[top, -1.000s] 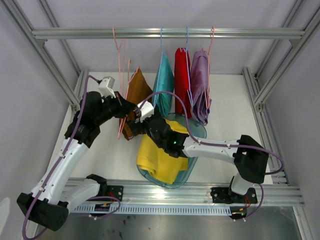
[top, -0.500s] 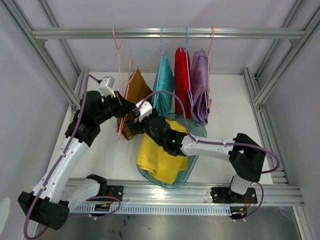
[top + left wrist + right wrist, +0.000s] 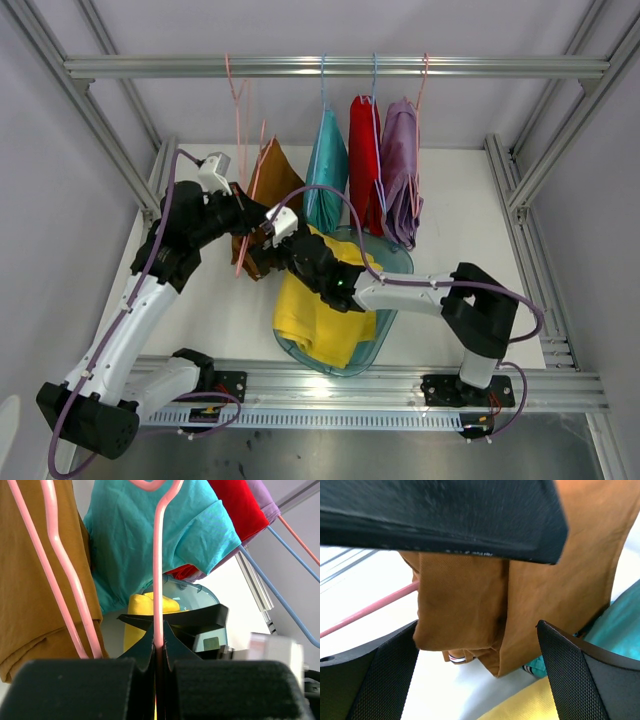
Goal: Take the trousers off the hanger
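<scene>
My right gripper grabs the brown trousers (image 3: 272,185) by their lower fold (image 3: 259,262) next, to pull the trousers off the hanger my left gripper holds.
The brown trousers (image 3: 272,185) hang folded over a pink hanger (image 3: 243,235) that is tilted, its hook below the rail. My left gripper (image 3: 250,214) is shut on that hanger's wire (image 3: 158,590). My right gripper (image 3: 272,243) is open, and the lower fold of the brown trousers (image 3: 465,605) sits between its fingers (image 3: 390,665) without being pinched. Teal (image 3: 327,165), red (image 3: 364,160) and lilac (image 3: 400,170) trousers hang on hangers from the rail. Yellow trousers (image 3: 315,315) lie in the basin.
A translucent teal basin (image 3: 398,262) stands on the white table in front of the hanging clothes. A metal rail (image 3: 500,67) runs across the top, with another pink hanger (image 3: 237,100) on it. Frame posts stand at both sides.
My right gripper has crept a little left and further in, towards the bottom of the brown trousers. The left gripper has held still on the hanger.
</scene>
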{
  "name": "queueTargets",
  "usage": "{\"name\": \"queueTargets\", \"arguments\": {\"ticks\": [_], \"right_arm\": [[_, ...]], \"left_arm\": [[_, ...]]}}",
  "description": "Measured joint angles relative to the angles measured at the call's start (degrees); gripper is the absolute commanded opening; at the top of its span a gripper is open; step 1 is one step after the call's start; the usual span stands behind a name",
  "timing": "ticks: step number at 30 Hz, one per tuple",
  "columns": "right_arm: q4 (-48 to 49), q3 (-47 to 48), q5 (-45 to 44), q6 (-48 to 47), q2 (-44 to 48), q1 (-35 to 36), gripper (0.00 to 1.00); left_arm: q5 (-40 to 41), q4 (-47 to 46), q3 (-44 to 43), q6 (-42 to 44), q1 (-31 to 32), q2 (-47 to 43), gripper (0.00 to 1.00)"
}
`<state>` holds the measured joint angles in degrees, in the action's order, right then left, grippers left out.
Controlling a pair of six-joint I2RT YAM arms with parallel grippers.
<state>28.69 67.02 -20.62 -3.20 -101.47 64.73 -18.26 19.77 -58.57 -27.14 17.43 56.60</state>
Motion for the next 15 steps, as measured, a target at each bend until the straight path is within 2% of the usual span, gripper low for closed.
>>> {"name": "queueTargets", "arguments": {"ticks": [6,15], "right_arm": [[2.2,1.6,-1.2,-0.5,-3.1,-0.6,0.99],[11.6,3.2,-6.7,-5.7,-8.4,-0.7,0.99]], "left_arm": [[0.0,0.0,0.0,0.0,0.0,0.0,0.01],[-0.2,-0.1,0.1,0.0,-0.2,0.5,0.01]]}}
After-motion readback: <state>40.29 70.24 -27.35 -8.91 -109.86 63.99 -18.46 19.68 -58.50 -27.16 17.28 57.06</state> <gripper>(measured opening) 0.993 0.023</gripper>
